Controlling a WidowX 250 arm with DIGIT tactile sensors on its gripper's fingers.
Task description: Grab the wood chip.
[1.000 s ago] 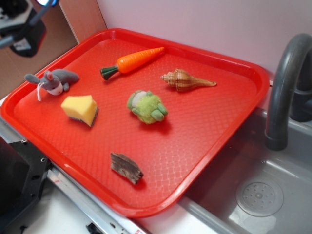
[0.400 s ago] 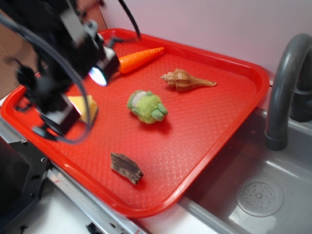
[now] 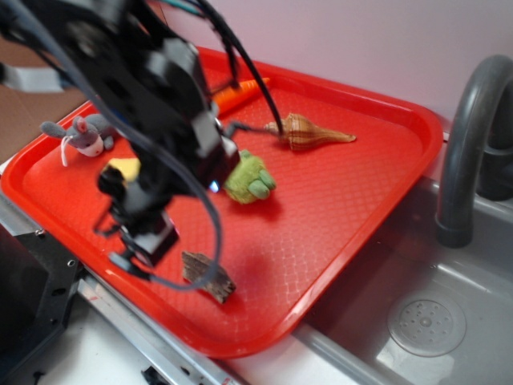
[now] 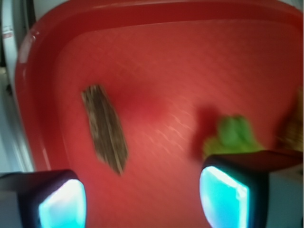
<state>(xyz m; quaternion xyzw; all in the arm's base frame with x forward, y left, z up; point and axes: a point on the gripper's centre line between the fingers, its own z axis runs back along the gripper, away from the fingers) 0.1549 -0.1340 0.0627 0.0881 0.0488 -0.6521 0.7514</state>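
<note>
My gripper should move about 4 cm down toward the wood chip (image 3: 210,278) before it closes, because the chip is still ahead of my fingers.
The wood chip (image 3: 210,278) is a flat, jagged dark brown piece lying near the front edge of the red tray (image 3: 353,200). In the wrist view the wood chip (image 4: 105,127) lies ahead and left of centre. My gripper (image 3: 143,239) hangs just left of the chip, above the tray, partly blurred. In the wrist view my gripper (image 4: 142,199) is open and empty, its two cyan-lit fingertips (image 4: 61,204) wide apart with bare tray between them.
On the tray are a green plush toy (image 3: 250,178), a tan spiral seashell (image 3: 309,132), a carrot (image 3: 236,92) partly hidden by the arm, a grey mouse toy (image 3: 86,134) and a yellow sponge (image 3: 124,168), mostly hidden. A sink with a grey faucet (image 3: 469,144) lies to the right.
The arm has swept in from the upper left and moved down and right over the tray, ending beside the wood chip. The objects on the tray have not moved.
</note>
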